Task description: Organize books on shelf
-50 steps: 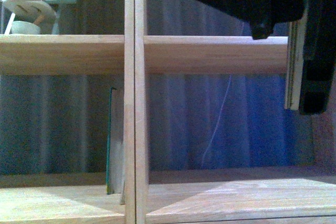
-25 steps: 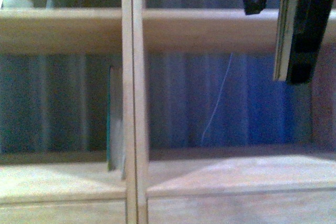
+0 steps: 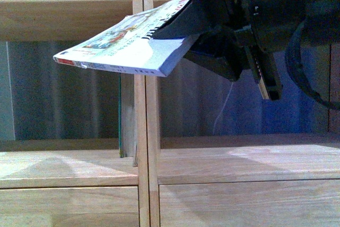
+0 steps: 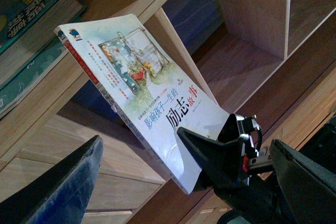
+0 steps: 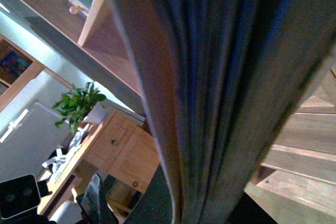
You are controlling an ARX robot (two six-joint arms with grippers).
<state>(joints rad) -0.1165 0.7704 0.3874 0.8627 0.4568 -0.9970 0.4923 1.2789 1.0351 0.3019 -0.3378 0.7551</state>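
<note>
I need to grab the pale-covered paperback next with my left gripper by its red-and-white spine [image 3: 79, 64], to stand it upright on the shelf by the thin teal book [image 3: 121, 115].
My right gripper [image 3: 178, 38] is shut on one end of the pale-covered paperback [image 3: 125, 46]. It holds the book nearly flat, cover up, red-and-white spine end sloping down toward the left, in front of the shelf's [image 3: 69, 22] centre divider. The thin dark teal book [image 3: 121, 115] stands upright against that divider in the left compartment. In the left wrist view the paperback [image 4: 142, 82] shows its cover, with the right gripper [image 4: 210, 166] clamping its lower end. My left gripper [image 4: 186, 145] is open and empty, close to the book. The book's page edge [image 5: 210, 77] fills the right wrist view.
Drawer fronts [image 3: 239, 203] run below the lower shelf board. Teal-covered books [image 4: 31, 19] sit at the edge of the left wrist view. A wooden cabinet with knobs [image 5: 121, 150] and a potted plant [image 5: 79, 103] show behind the book in the right wrist view.
The paperback was at the top edge of the view, then out of sight above it; now it is nearly flat and has come down into view in front of the divider. The shelf boards have shifted upward in view.
</note>
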